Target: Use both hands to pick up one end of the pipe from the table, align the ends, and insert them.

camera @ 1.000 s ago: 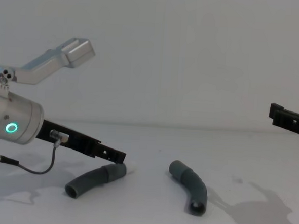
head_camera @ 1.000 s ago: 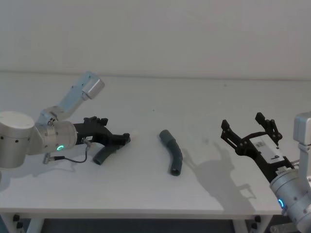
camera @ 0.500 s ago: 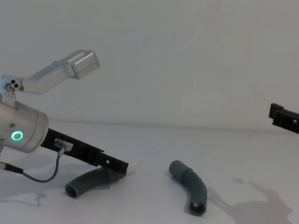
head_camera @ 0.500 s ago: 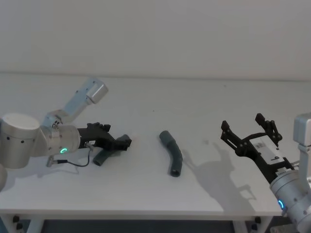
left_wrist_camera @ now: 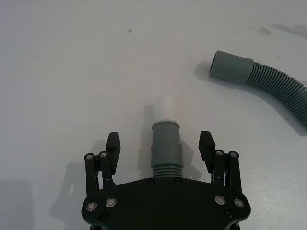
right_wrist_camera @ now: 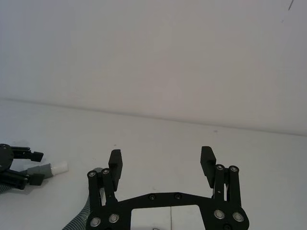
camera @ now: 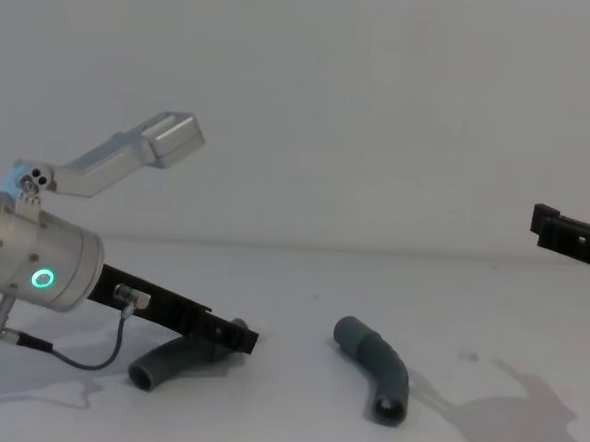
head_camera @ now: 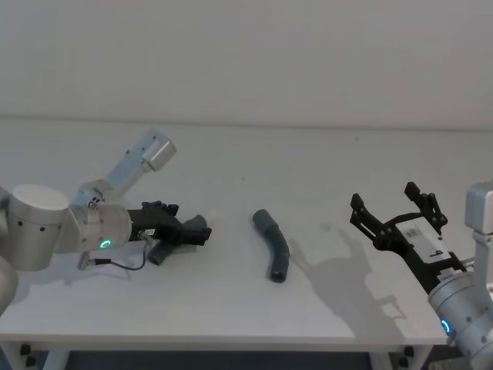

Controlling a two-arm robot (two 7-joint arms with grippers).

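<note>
The left gripper should grab the grey collar [left_wrist_camera: 166,143] next, because the ribbed hose's whitish tip [left_wrist_camera: 166,107] then stays free to go in.
One dark grey pipe piece [left_wrist_camera: 166,143] lies on the table [head_camera: 323,154] with its narrow whitish tip [left_wrist_camera: 166,101] pointing away from my wrist. My left gripper [left_wrist_camera: 159,143] is open and straddles this piece, its fingers [left_wrist_camera: 112,144] clear of it on both sides. In the head view the left gripper [head_camera: 199,230] lies low over that piece [head_camera: 160,253]. The ribbed piece [head_camera: 272,243] lies at the table's middle, its wide collar mouth [left_wrist_camera: 231,68] facing the table's back edge. My right gripper [head_camera: 397,212] hangs open above the table's right side, holding nothing.
The left arm's silver link [head_camera: 142,158] rises behind the left gripper, and a black cable [camera: 97,344] loops beneath its wrist. The table's back edge meets a plain white wall [head_camera: 246,62]. Bare table lies between the ribbed piece and the right gripper.
My left gripper has slid forward and lower along its pipe piece, so that the open fingers now flank it. The ribbed piece and the right gripper have not moved.
</note>
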